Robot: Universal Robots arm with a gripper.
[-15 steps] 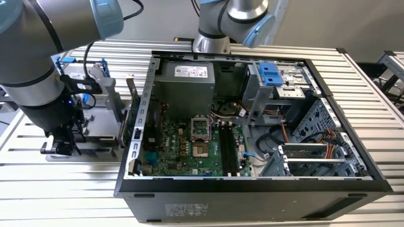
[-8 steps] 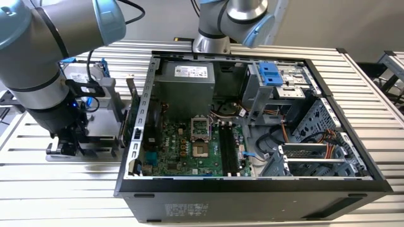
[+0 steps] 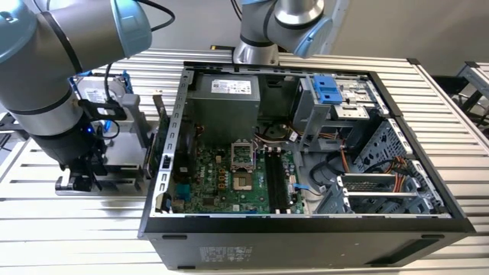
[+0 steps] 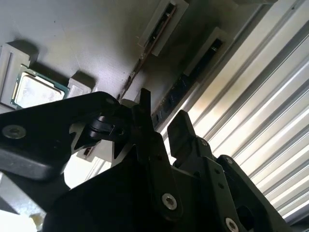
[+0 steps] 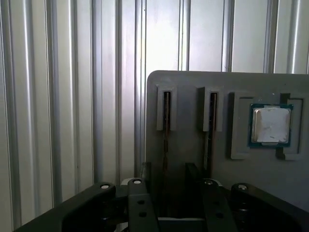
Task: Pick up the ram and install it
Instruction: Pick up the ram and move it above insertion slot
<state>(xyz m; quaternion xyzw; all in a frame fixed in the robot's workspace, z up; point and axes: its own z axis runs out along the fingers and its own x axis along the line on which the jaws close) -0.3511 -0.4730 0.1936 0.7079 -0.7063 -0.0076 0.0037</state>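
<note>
I need to pick up the ram with my gripper next by its open middle part point(image 5: 165, 181) to install it. A grey holder block wraps the end of the ram point(image 5: 166, 121).
The ram point(image 5: 166, 121) stands on edge in a slot of a grey holder plate point(image 5: 188, 145), a thin dark board seen from its narrow side. My gripper point(image 5: 169, 176) is open, with one black finger on each side of the stick and a gap to each. The same stick point(image 4: 136, 72) runs toward the fingertips point(image 4: 145, 104) in the second wrist view. In the exterior view my gripper point(image 3: 80, 177) hangs low over the holder at the exterior view's left, outside the open computer case point(image 3: 306, 229). The black memory slots point(image 3: 279, 180) on the motherboard lie inside the case.
Another ram stick point(image 5: 210, 116) stands in the neighbouring slot, and a processor chip point(image 5: 271, 124) lies in a recess of the same plate. A grey drive with a blue bracket point(image 3: 103, 89) stands behind my arm. Ribbed metal table point(image 5: 58, 96) surrounds the plate. My arm's base point(image 3: 283, 23) stands behind the case.
</note>
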